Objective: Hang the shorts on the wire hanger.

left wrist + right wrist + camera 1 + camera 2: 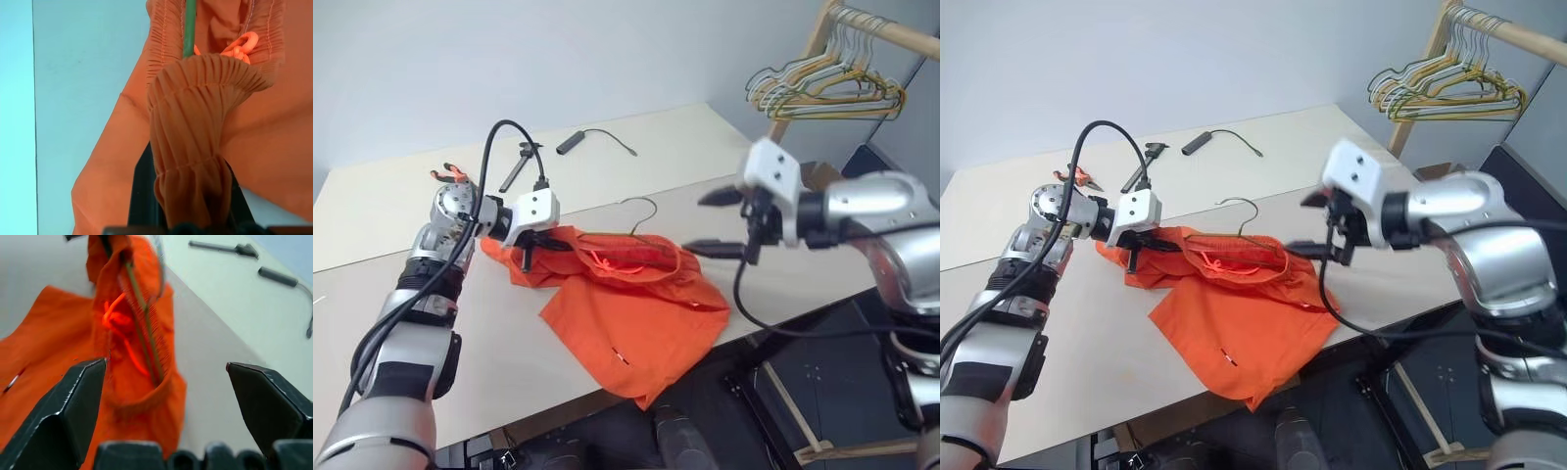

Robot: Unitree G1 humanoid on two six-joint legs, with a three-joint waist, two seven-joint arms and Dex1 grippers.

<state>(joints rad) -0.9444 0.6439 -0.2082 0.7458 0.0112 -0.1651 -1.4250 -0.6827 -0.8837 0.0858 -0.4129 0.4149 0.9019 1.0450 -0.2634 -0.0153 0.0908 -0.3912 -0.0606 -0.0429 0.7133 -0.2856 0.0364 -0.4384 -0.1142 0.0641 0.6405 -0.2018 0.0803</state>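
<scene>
My right gripper grabs the shorts by their gathered waistband next, to lift them with the hanger inside toward the bar.
The bright orange shorts lie crumpled on the pale table, with one leg hanging over its front edge. The thin wire hanger runs inside the gathered waistband, and its small hook sticks up behind the fabric. In the right wrist view the hanger wire lies within the open waistband. My left gripper is shut on the left end of the waistband, beside the wire. Just off the shorts' right end and a little above them, my right gripper hangs open with nothing between its fingers.
A bunch of yellow, green and white hangers hangs from a wooden rail at the back right. On the far side of the table lie a black cable, a black tool and orange-handled pliers. The table's front edge runs under the shorts.
</scene>
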